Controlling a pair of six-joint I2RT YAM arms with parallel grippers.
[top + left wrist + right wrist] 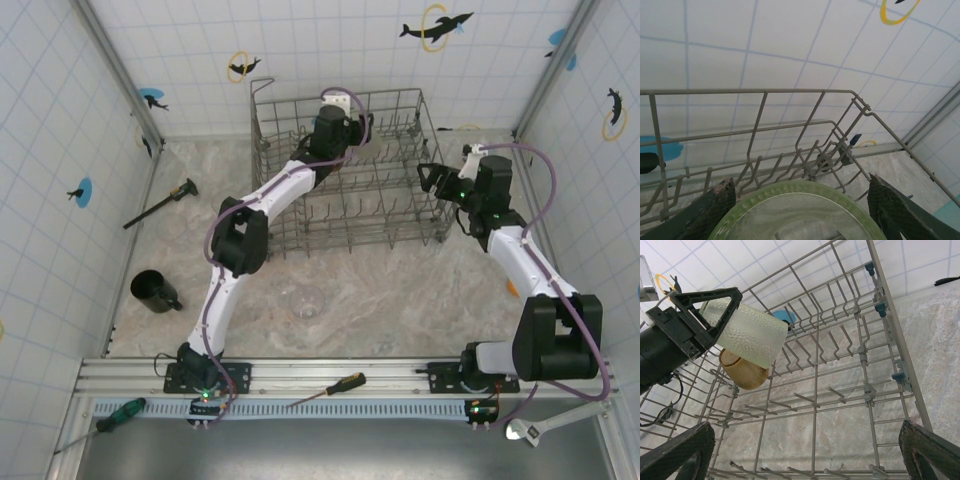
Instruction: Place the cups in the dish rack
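My left gripper should lower the pale green cup (795, 210) before opening: it hangs tilted above the rack and would drop against the amber cup close below.
The grey wire dish rack (400, 215) stands at the back middle of the table. My left gripper (338, 110) reaches into its far side, shut on a pale green cup (795, 210) whose rim lies between the fingers (715, 210). In the right wrist view that pale green cup (750, 337) hangs tilted just above an amber cup (742, 371) lying in the rack. My right gripper (435, 180) hovers at the rack's right edge, open (805, 440), with nothing between its jaws. A dark mug (155, 290) and a clear cup (305, 300) sit on the table in front of the rack.
A black-handled tool (160, 203) lies left of the rack. Two screwdrivers (330, 388) (110, 415) and a wrench (545, 425) rest on the near rail. Tiled walls (60, 150) close in the table on three sides.
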